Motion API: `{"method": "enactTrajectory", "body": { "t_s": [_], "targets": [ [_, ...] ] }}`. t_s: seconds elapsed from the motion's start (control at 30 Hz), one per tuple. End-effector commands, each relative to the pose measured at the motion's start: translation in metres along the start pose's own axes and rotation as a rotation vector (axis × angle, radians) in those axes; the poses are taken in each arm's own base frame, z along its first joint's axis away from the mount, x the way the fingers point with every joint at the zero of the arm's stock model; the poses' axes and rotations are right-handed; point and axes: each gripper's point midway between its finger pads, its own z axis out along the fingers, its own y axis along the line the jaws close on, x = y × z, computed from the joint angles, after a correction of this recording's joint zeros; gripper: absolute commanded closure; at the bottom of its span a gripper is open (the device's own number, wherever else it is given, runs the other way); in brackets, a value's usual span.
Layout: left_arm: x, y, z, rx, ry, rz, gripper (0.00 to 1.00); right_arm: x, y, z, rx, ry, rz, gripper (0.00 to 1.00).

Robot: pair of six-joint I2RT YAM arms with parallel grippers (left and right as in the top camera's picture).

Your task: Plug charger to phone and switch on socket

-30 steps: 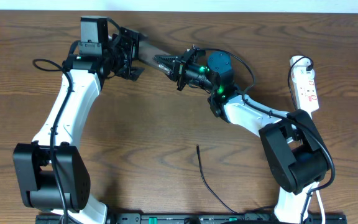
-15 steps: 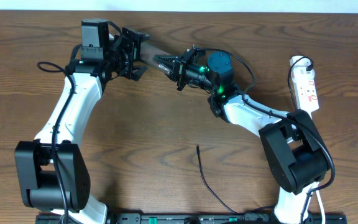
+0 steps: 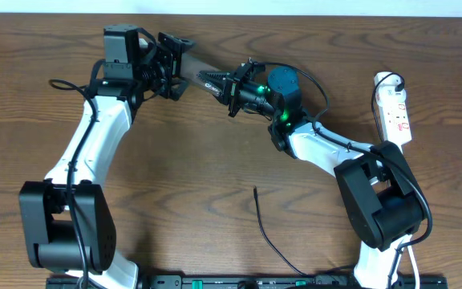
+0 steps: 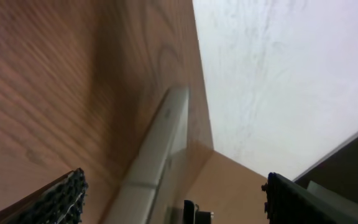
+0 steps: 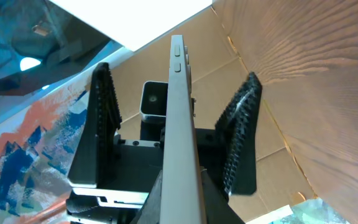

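Next, my left gripper grabs the phone by its end opposite my right gripper, leaving the phone's other end open to plug the charger.
The phone (image 3: 194, 66) is held off the table, edge-on, at the back centre. My right gripper (image 3: 216, 83) is shut on its right end; in the right wrist view the phone's grey edge (image 5: 180, 112) runs up from the right gripper's jaws (image 5: 188, 183). My left gripper (image 3: 173, 64) is open, its fingers on either side of the phone's left end without touching it. In the left wrist view (image 4: 179, 196) the phone edge (image 4: 157, 149) lies between the spread fingers. The charger cable (image 3: 267, 229) lies on the table at front centre, its tip (image 3: 255, 190) free. The socket (image 3: 395, 108) lies far right.
The table's back edge and a pale wall are just behind the grippers. The socket's black cord (image 3: 383, 79) loops at its far end. A black rail (image 3: 239, 282) runs along the front edge.
My left gripper has moved back and slightly right along the phone's left end, staying open. The right gripper and phone have hardly moved.
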Motion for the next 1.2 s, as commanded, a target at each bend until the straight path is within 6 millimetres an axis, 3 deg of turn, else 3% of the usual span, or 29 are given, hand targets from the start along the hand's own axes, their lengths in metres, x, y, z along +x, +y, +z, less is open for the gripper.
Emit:
{"method": "enactTrajectory", "body": {
  "t_s": [0.0, 0.37, 0.83, 1.17],
  "targets": [
    [-0.0019, -0.0005, -0.0078, 0.012, -0.001, 0.01, 0.13, 0.0081, 0.013, 0.0017, -0.028, 0.015, -0.014, 0.98],
    [0.0033, -0.0038, 0.0003, 0.167, 0.047, 0.003, 0.13, 0.0075, 0.0132, 0.0014, -0.029, 0.014, -0.014, 0.98],
    [-0.003, 0.0013, -0.0011, 0.164, 0.032, -0.007, 0.13, 0.009, 0.0113, 0.0021, -0.022, 0.019, -0.011, 0.98],
    [-0.0049, 0.0015, -0.002, 0.164, 0.029, -0.02, 0.42, 0.0122, 0.0045, 0.0041, 0.002, 0.028, 0.002, 0.98]
  ]
}}
